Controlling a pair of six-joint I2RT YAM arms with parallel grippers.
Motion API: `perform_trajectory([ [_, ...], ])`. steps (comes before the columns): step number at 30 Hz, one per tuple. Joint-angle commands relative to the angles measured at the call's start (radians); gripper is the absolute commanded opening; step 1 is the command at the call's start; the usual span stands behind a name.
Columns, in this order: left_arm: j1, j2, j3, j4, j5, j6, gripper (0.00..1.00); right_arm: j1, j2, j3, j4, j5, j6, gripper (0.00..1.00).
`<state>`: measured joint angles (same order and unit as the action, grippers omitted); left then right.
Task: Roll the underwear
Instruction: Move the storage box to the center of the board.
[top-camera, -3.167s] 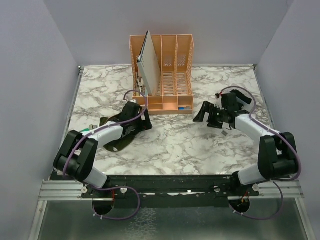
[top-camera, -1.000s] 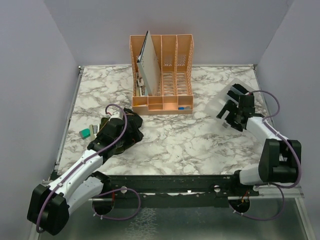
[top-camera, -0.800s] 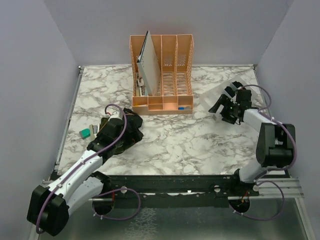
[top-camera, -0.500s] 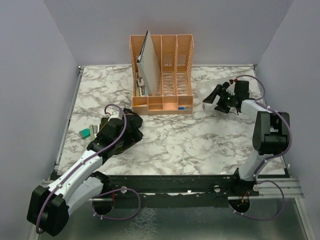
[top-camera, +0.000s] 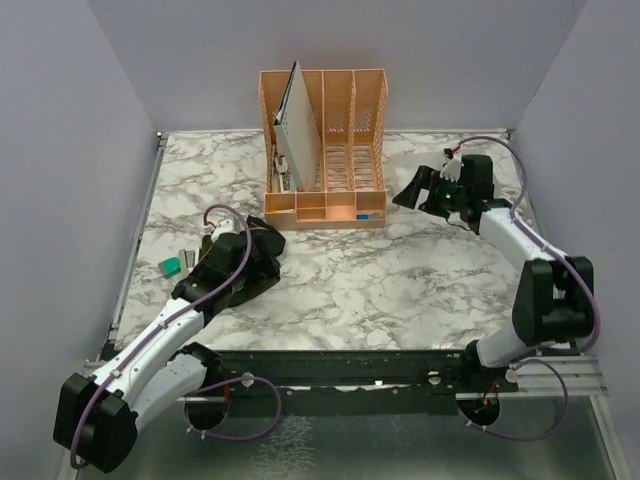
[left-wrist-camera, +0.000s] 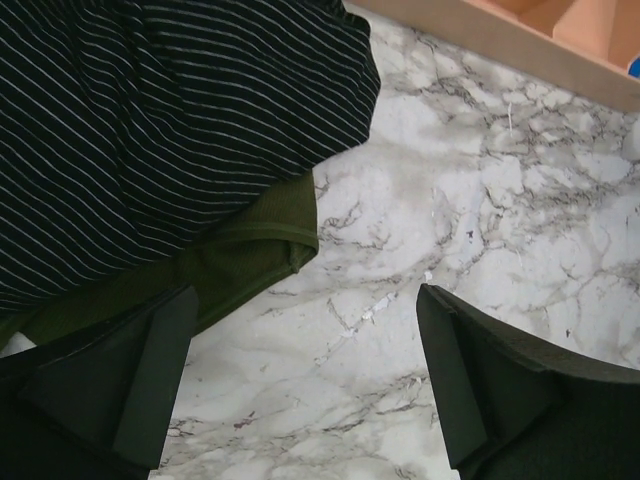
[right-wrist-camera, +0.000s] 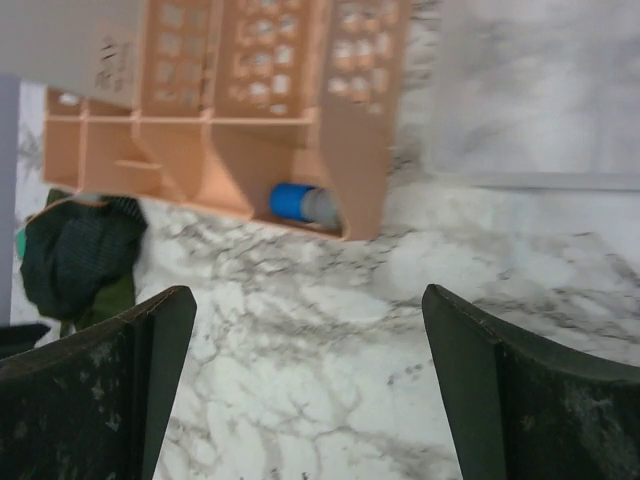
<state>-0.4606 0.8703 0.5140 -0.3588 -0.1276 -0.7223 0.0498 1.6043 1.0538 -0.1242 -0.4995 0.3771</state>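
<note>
My left gripper needs to leave the olive-green piece and grab only the striped black underwear on top (top-camera: 273, 246) (left-wrist-camera: 318, 112), to spread it alone on open marble for rolling.
The underwear (top-camera: 268, 246) lies in a dark heap on the marble table, left of centre. In the left wrist view a finely striped black piece (left-wrist-camera: 170, 130) lies over an olive-green one (left-wrist-camera: 240, 260). My left gripper (top-camera: 245, 263) hovers over the heap's near right edge; the left gripper (left-wrist-camera: 305, 292) is open, with one finger over the green cloth and bare marble between the fingers. My right gripper (top-camera: 413, 190) hangs open to the right of the organizer. In its own view the right gripper (right-wrist-camera: 307, 292) holds nothing, and the underwear heap (right-wrist-camera: 75, 250) shows far off at the left.
An orange desk organizer (top-camera: 322, 150) stands at the back centre with a white board (top-camera: 295, 125) leaning in it and a blue item (right-wrist-camera: 290, 200) in its front tray. A small teal block (top-camera: 171, 266) lies left of the heap. A pale clear sheet (right-wrist-camera: 530, 90) lies by the organizer.
The right arm has swung from the table's right side back and leftward toward the organizer. The left arm has stayed over the heap. Both grippers have stayed open.
</note>
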Motion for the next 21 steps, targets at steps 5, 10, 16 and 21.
perform_trajectory([
  [5, 0.001, 0.112, 0.128, -0.141, -0.34, -0.055, 0.99, 0.231, -0.304, -0.206, -0.019, 0.083, 0.022, 0.9],
  [10, 0.043, 0.233, 0.148, -0.157, -0.376, -0.083, 0.99, 0.313, -0.368, -0.284, 0.009, 0.057, 0.085, 0.82],
  [16, 0.147, 0.316, 0.139, -0.084, -0.307, -0.03, 0.94, 0.358, -0.4, -0.33, -0.003, 0.055, 0.123, 0.8],
  [21, 0.2, 0.361, 0.134, -0.003, -0.23, 0.014, 0.53, 0.359, -0.432, -0.36, -0.011, 0.074, 0.134, 0.8],
])
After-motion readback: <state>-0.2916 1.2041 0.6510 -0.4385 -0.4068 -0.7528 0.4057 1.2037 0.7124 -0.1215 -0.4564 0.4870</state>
